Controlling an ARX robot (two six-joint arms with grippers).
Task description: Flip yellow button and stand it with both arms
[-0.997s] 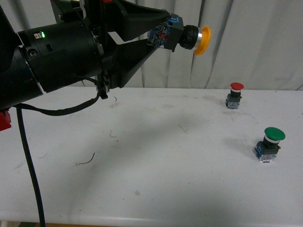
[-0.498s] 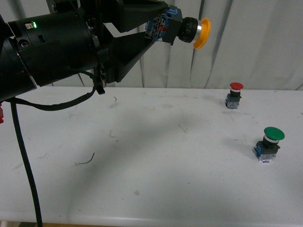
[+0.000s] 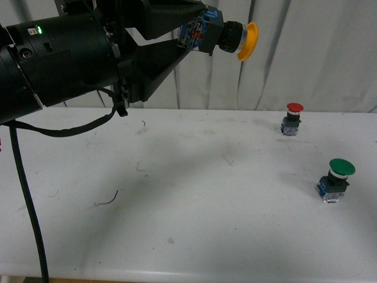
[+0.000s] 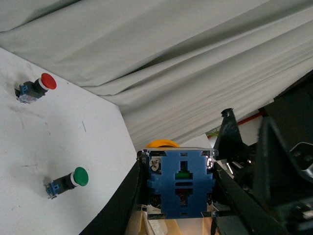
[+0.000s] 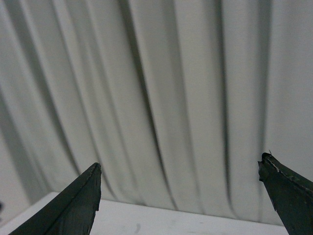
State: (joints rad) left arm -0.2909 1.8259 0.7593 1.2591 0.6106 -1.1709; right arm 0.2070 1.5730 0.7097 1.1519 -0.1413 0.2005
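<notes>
The button needs to be grabbed next by its yellow end with the cap (image 3: 248, 41) with my right gripper, so that I can flip the button and stand it on its blue block (image 3: 193, 32).
My left gripper (image 3: 197, 36) is raised high above the white table (image 3: 194, 194) at the upper left of the front view, shut on the yellow button (image 3: 227, 36) by its blue contact block. The button lies sideways in the air, its yellow cap (image 3: 248, 41) pointing right. In the left wrist view the blue block (image 4: 180, 182) fills the space between the black fingers (image 4: 124, 196), with the yellow cap's edge (image 4: 161, 143) behind it. My right gripper (image 5: 180, 169) is open, its two black fingertips (image 5: 88, 188) wide apart before the grey curtain, holding nothing. The right arm is out of the front view.
A red-capped button (image 3: 293, 118) stands upright at the far right of the table and a larger green-capped button (image 3: 336, 178) stands nearer on the right. A black cable (image 3: 26, 200) hangs down at the left. A grey curtain (image 3: 312, 53) backs the table.
My left gripper has risen and drawn left only very slightly with the yellow button, whose cap tilts a little downward. The red and green buttons have not moved.
</notes>
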